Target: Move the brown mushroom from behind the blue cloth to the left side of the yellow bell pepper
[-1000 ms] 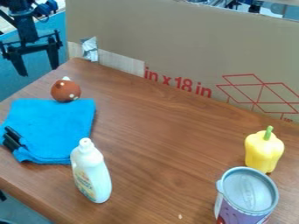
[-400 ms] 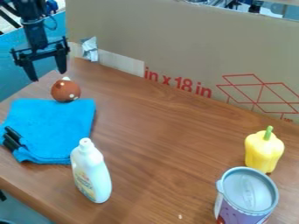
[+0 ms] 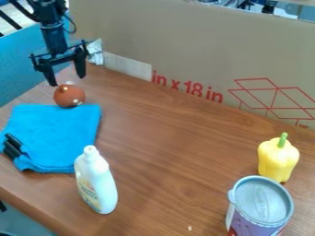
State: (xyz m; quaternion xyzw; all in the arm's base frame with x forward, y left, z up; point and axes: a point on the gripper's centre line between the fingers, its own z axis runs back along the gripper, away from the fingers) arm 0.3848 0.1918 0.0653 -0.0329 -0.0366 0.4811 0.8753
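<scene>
The round reddish-brown object needs to come off the blue cloth (image 3: 58,133). My gripper should grab the object's white stub next.
The black gripper (image 3: 67,81) hangs at the upper left, open, with its two fingers spread just above and behind a round reddish-brown ball-like object (image 3: 69,96) with white spots. It holds nothing. That round object rests at the back edge of a folded blue cloth (image 3: 58,133). Two short black items (image 3: 12,146) lie on the cloth's left side. In front of the cloth a white bottle (image 3: 96,182) stands upright. At the right are a yellow bell pepper (image 3: 278,158) with a green stem and, in front of it, a lidded purple canister (image 3: 260,207).
The brown wooden table (image 3: 166,147) is backed by a tall cardboard panel (image 3: 197,55) with red print. Silvery tape (image 3: 95,51) is stuck near the panel's left end, close behind the gripper.
The gripper has moved right and slightly down, from beyond the table's left edge to over the round object, its fingers still apart. The objects on the table have stayed in place.
</scene>
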